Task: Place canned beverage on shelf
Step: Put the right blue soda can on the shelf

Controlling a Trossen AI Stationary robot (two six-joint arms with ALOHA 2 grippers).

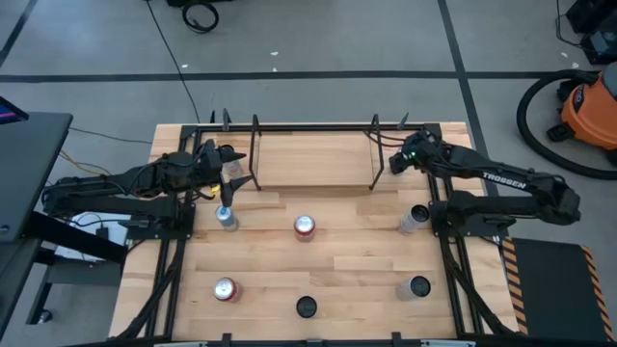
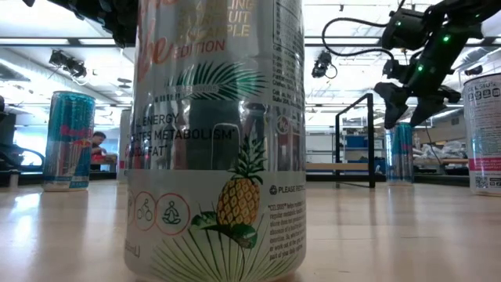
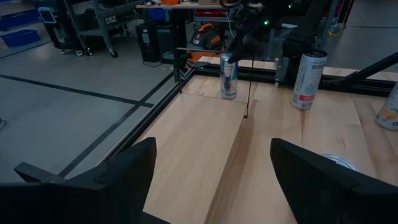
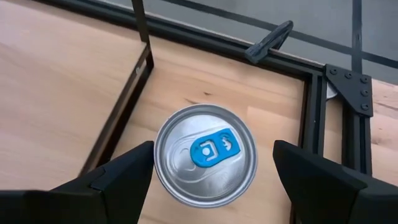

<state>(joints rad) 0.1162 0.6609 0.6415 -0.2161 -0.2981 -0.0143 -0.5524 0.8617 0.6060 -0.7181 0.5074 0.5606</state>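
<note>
I should next grab the canned beverage by its lidded end point(image 4: 206, 155) with my right gripper, so its base is free to stand on the shelf.
A slim silver-and-blue beverage can point(image 4: 205, 155), its pull tab blue, stands upright on the table just outside the shelf's right end point(image 4: 121, 106). My right gripper point(image 4: 212, 149) is open and hovers over the can's top, one finger to each side, touching nothing; the low view shows the gripper point(image 2: 409, 113) above the can point(image 2: 401, 153). The shelf point(image 1: 313, 159), black rods around a light wood board, stands at the table's far middle. My left gripper point(image 1: 243, 175) waits open at the shelf's left end with nothing between its fingers point(image 3: 211, 155).
Several other cans stand on the table: two near the left gripper point(image 1: 227, 217), a red-topped one in the middle point(image 1: 305, 226), one at near left point(image 1: 226, 289), a black-topped one at the near edge point(image 1: 306, 306), two at right point(image 1: 415, 218) point(image 1: 418, 287).
</note>
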